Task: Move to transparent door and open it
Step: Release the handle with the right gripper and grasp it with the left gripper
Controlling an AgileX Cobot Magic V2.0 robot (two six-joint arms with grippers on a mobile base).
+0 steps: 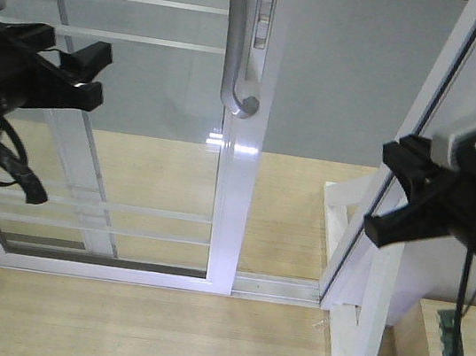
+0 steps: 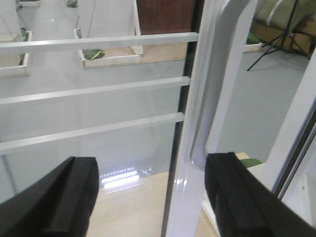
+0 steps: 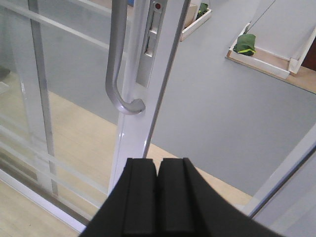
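Note:
Next, my left gripper takes hold of the transparent door by its curved silver-grey handle (image 1: 237,53). Then it slides the door open.
The transparent door (image 1: 237,187) stands straight ahead, clear glass in a glossy white frame with thin white horizontal bars. Its curved silver-grey handle (image 1: 237,53) runs down the upright frame piece. My left gripper (image 1: 99,77) hangs open, left of the handle and in front of the glass. In the left wrist view the left gripper (image 2: 148,197) has its fingers wide apart, and the handle (image 2: 222,74) and door frame (image 2: 185,197) show beyond the gap. My right gripper (image 1: 388,191) is to the right of the door. In the right wrist view the right gripper (image 3: 158,165) is shut on nothing, short of the handle (image 3: 116,74).
A second glass panel (image 1: 432,82) leans in at the right, beside a white frame post (image 1: 357,339). The floor track (image 1: 116,272) runs along the wooden floor. Cables (image 1: 0,151) hang from my left arm. Beyond the glass lie grey floor and low trays (image 3: 256,54).

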